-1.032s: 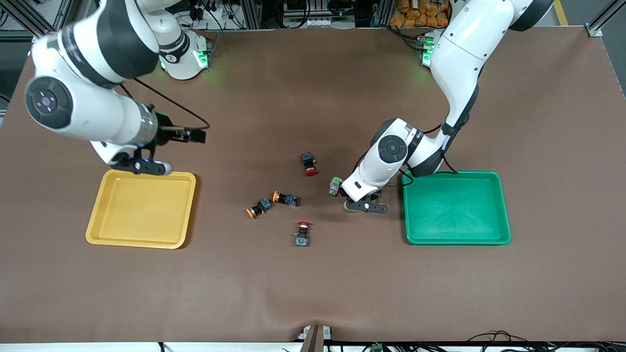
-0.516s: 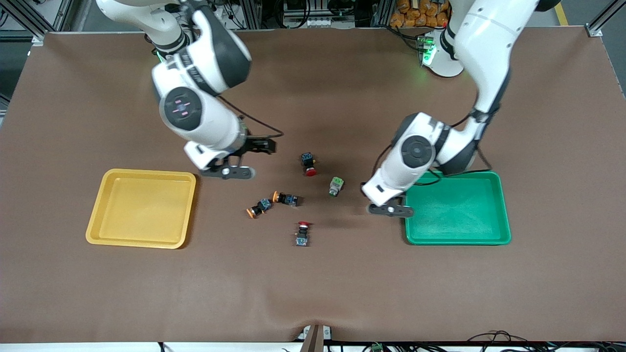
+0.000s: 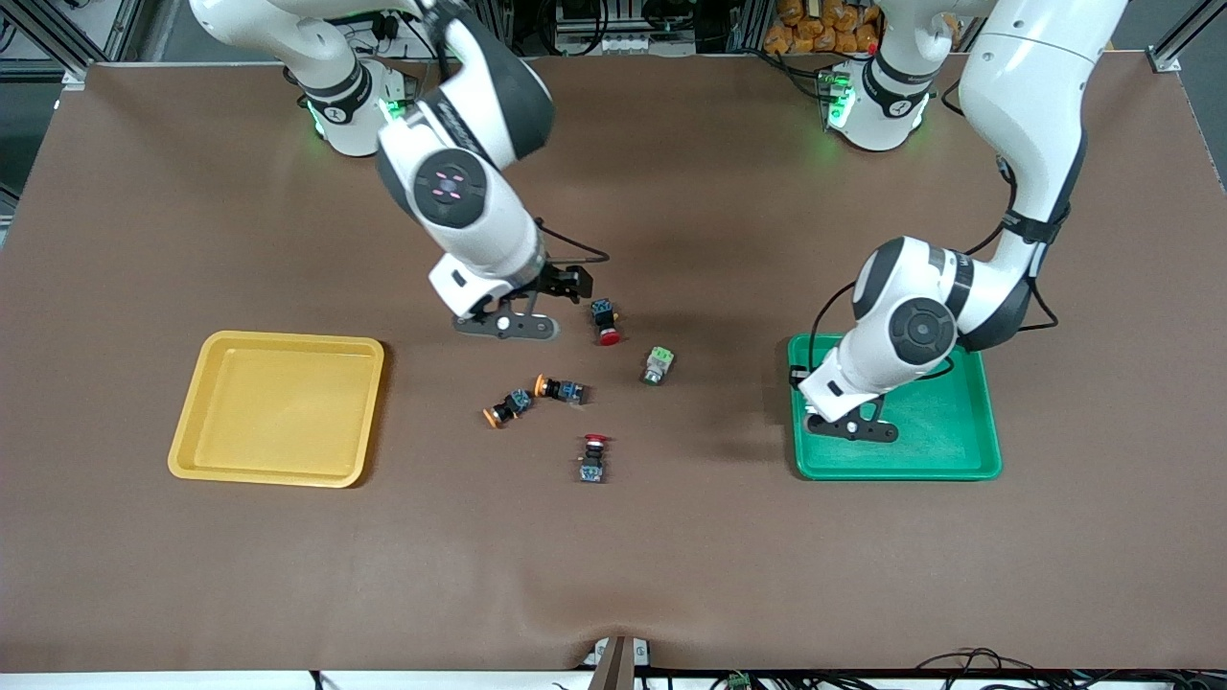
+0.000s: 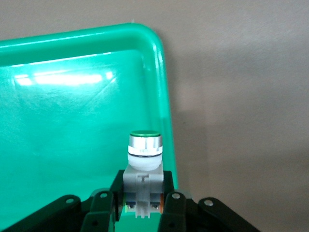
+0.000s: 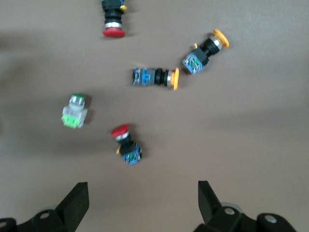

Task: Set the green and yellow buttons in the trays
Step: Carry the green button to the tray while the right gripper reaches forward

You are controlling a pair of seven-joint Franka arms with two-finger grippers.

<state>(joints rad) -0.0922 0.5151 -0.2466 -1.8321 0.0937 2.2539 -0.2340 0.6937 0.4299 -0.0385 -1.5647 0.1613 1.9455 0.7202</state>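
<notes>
The green button [image 4: 145, 157] is hanging above the green tray's rim [image 4: 149, 36] in the left wrist view, so the robot's left gripper should move about 5 cm across, toward the middle of the tray, and lower the button about 4 cm into the tray before letting it go.
My left gripper [image 3: 851, 428] is shut on a green button [image 4: 143, 159] and holds it over the green tray [image 3: 896, 472], near the tray's edge toward the right arm's end. The tray also shows in the left wrist view [image 4: 72, 125]. My right gripper [image 3: 505, 324] is open and empty above the table, beside the cluster of buttons. A second green button [image 3: 658, 365] lies on the table. Two yellow-capped buttons [image 3: 561, 389] [image 3: 505, 406] lie close together. The yellow tray [image 3: 288, 337] is empty. The right wrist view shows the open gripper [image 5: 142, 198], the green button [image 5: 74, 111] and both yellow buttons [image 5: 157, 77] [image 5: 205, 51].
Two red-capped buttons lie among the others: one [image 3: 605, 320] right beside my right gripper, one [image 3: 593, 458] nearer the front camera. They also show in the right wrist view [image 5: 112, 19] [image 5: 126, 142]. The brown mat covers the whole table.
My left gripper carried the green button from the table's middle to over the green tray. My right gripper moved from over the yellow tray to beside the cluster of buttons.
</notes>
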